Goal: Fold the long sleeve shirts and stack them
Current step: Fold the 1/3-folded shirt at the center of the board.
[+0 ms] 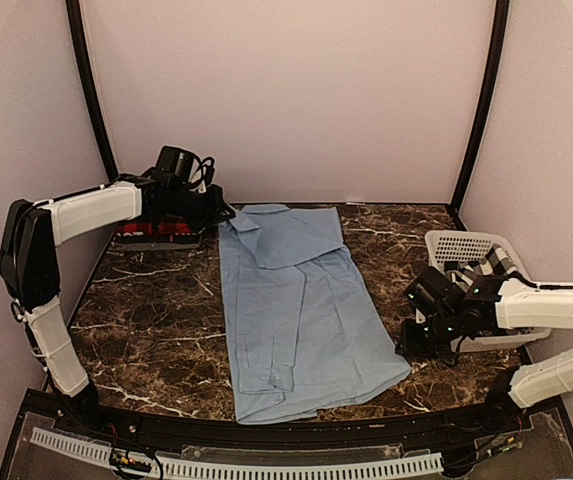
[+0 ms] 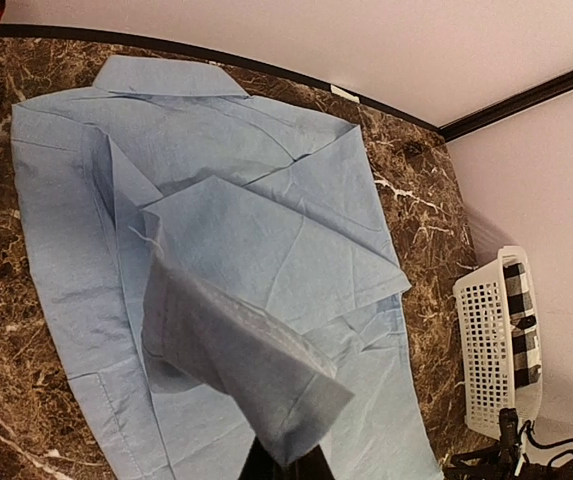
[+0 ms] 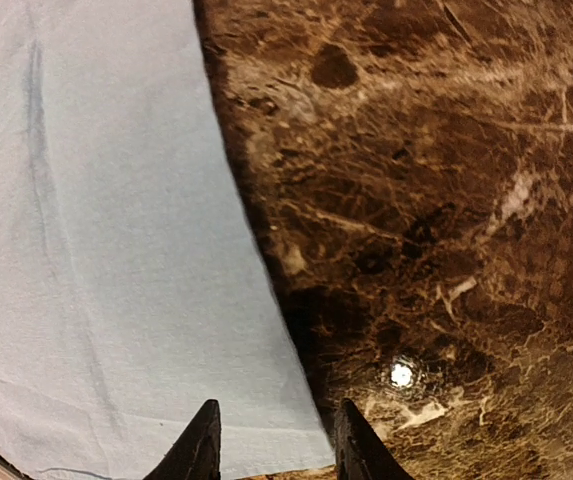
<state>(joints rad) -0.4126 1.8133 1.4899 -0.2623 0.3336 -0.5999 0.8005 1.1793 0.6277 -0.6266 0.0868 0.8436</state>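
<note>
My right gripper grabs the light blue shirt's near hem corner on the basket side next, to fold that side edge of the shirt inward.
The light blue shirt lies spread along the middle of the marble table, one part folded across its chest. My left gripper is at the shirt's far left corner. In the left wrist view it is shut on a sleeve cuff and holds it lifted above the shirt. My right gripper is open by the shirt's near right corner; in the right wrist view its jaws straddle the hem edge. The red-and-black plaid shirt lies folded at the back left. The checked shirt sits in the basket.
The white lattice basket stands at the right edge, just behind my right arm, and shows in the left wrist view. Pale walls close in the table on three sides. Bare marble shows on both sides of the blue shirt.
</note>
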